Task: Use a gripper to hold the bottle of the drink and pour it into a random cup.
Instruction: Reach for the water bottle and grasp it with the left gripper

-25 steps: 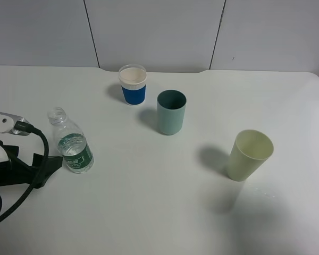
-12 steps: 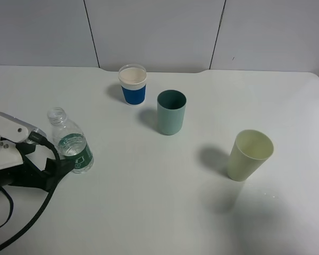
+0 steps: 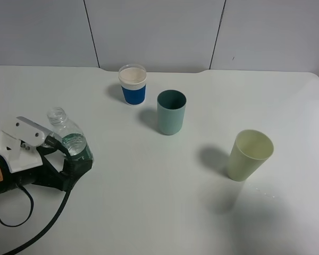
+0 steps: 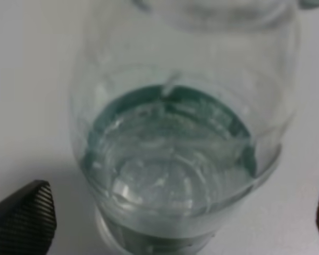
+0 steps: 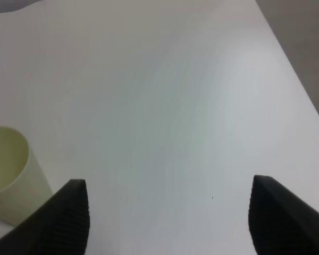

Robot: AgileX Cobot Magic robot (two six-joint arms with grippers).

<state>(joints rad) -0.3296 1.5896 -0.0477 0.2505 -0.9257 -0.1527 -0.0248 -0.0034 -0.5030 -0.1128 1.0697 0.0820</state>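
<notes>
I should grab the bottle by its lower body with my left gripper next, so that the bottle's opening stays free to pour into a cup.
The bottle of the drink stands uncapped at the table's left, clear with a dark green label. My left gripper, white-bodied with black fingers, is open, with one finger on each side of the bottle's lower part. The left wrist view is filled by the bottle, and both fingertips show at the picture's edges, apart from it. A blue paper cup, a teal cup and a pale yellow cup stand upright. My right gripper is open over bare table, beside the pale yellow cup.
The white table ends at a grey panelled wall at the back. A black cable trails from the left arm toward the front edge. The right wrist view shows the table's edge.
My left gripper has moved right toward the bottle, and its open fingers now straddle it. The bottle and the cups have stayed where they were.
</notes>
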